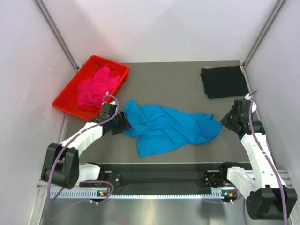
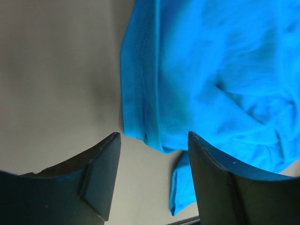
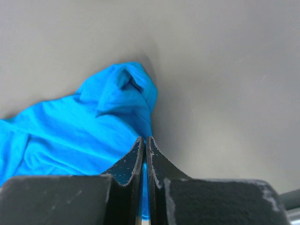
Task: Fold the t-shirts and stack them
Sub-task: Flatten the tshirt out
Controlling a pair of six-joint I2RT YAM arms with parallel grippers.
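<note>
I should next grip the hemmed edge of the turquoise t-shirt opposite my right gripper with my left gripper, so that the t-shirt gets stretched out for folding.
The turquoise t-shirt (image 1: 168,126) lies crumpled across the middle of the table. My left gripper (image 1: 123,123) is at its left end, open; in the left wrist view the jaws (image 2: 153,136) straddle bare table just below the shirt's hemmed edge (image 2: 140,84). My right gripper (image 1: 227,119) is at the shirt's right end, and its jaws (image 3: 146,138) are shut on a thin fold of the blue cloth (image 3: 70,131). A black t-shirt (image 1: 224,81) lies folded flat at the back right. The magenta t-shirt (image 1: 97,86) is bunched up in the tray.
A red plastic tray (image 1: 117,66) stands at the back left, against the wall post. White walls enclose the table on three sides. The black rail with the arm bases (image 1: 159,178) runs along the near edge.
</note>
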